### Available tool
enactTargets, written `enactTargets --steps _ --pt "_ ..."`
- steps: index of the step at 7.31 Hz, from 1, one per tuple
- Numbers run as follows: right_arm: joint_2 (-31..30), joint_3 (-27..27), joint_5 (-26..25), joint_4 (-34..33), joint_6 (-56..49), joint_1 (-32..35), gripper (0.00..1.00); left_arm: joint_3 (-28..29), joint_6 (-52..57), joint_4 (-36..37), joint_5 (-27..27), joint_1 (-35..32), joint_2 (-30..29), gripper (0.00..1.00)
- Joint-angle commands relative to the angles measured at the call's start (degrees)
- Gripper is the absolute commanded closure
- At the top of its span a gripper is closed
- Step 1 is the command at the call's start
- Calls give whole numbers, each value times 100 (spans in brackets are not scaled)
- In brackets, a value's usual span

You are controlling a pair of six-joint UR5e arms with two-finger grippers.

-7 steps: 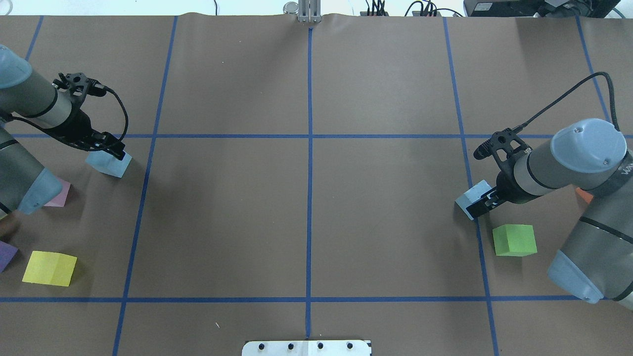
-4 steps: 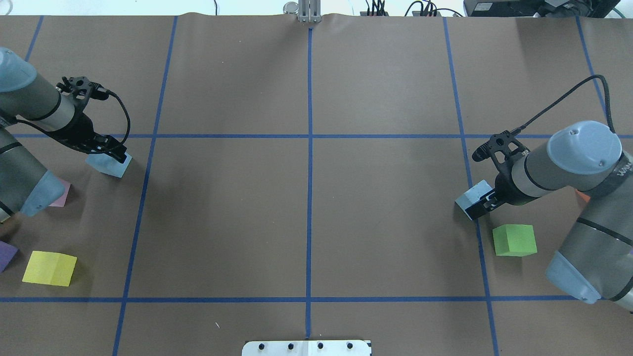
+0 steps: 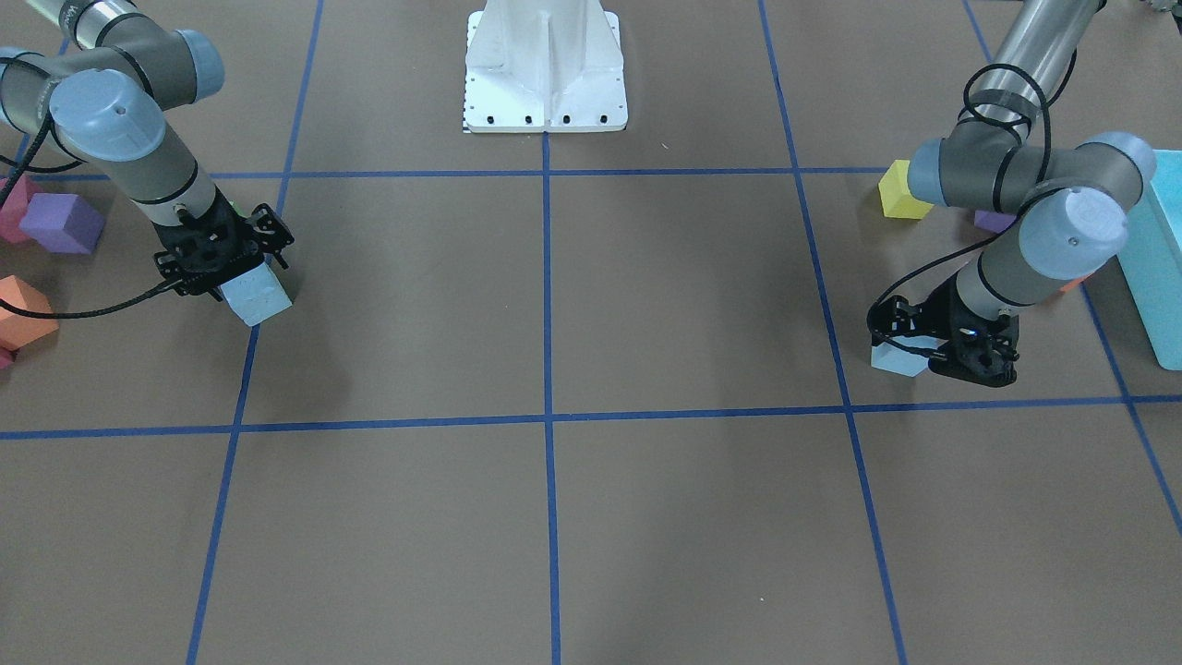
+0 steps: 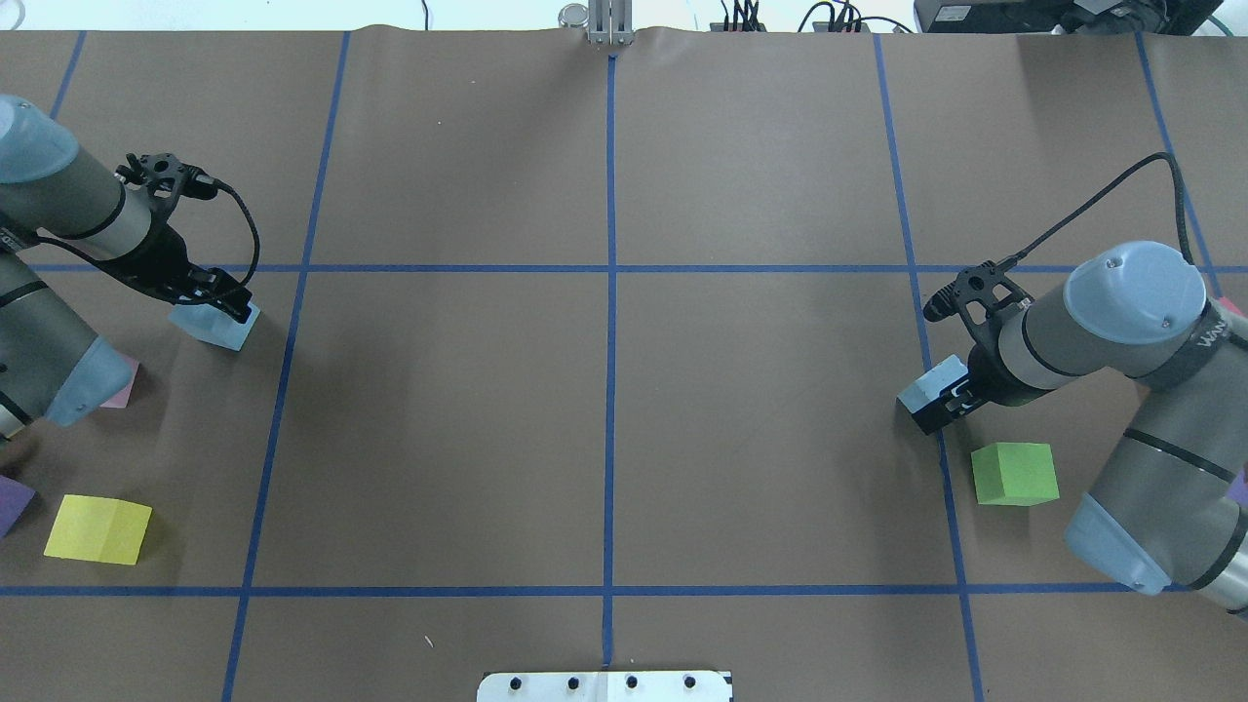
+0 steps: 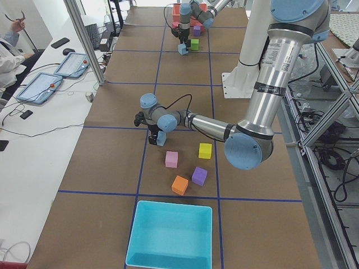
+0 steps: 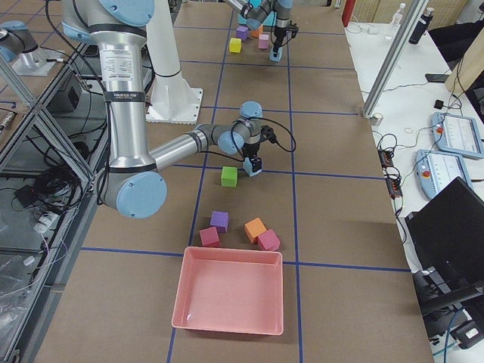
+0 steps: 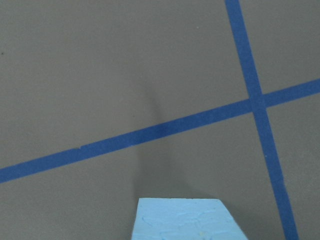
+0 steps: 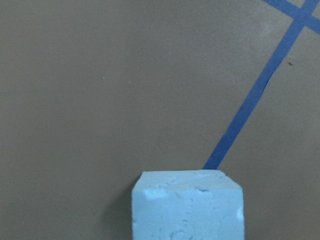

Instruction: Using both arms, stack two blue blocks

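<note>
Next, my right gripper grabs the second blue block's opposite sides, to stack the two blue blocks.
One blue block (image 4: 222, 330) lies on the table at the left, seen also in the front-facing view (image 3: 898, 360) and low in the left wrist view (image 7: 185, 220). My left gripper (image 4: 213, 304) is low over it, fingers on either side, jaws open. The second blue block (image 4: 924, 388) lies at the right, also in the front-facing view (image 3: 259, 297) and in the right wrist view (image 8: 187, 207). My right gripper (image 4: 938, 402) straddles it, jaws open. The fingertips show in neither wrist view.
A green cube (image 4: 1014, 474) lies just behind my right gripper. A yellow cube (image 4: 97, 528), a pink cube (image 4: 122, 385) and a purple cube (image 4: 12, 502) lie near my left arm. A turquoise bin (image 5: 171, 235) and a pink bin (image 6: 231, 299) stand at the table's ends.
Both arms have sunk lower over their blue blocks. Neither block has moved.
</note>
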Motion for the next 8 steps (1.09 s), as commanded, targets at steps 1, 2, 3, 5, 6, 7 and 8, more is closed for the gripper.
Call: enactTargets --steps 1,2,3,5,6,7,8 --pt "64 -38 16 -9 0 -9 17 -10 -9 0 -9 12 -5 32" --pt "72 -38 16 -9 -9 -9 24 -37 -17 0 0 3 -5 48" --pt "81 -38 33 -17 -9 -1 28 -63 -122 0 -9 12 -5 49" --pt "108 -38 51 -53 -17 -1 35 -81 -149 0 0 12 -14 49" --pt "108 -38 51 -61 -26 8 36 -90 -149 0 0 3 -22 49" --pt "134 -3 86 -88 -35 104 36 -107 -175 0 0 3 -40 49" --pt "151 14 208 -105 -35 261 36 -177 -324 17 9 3 -66 49"
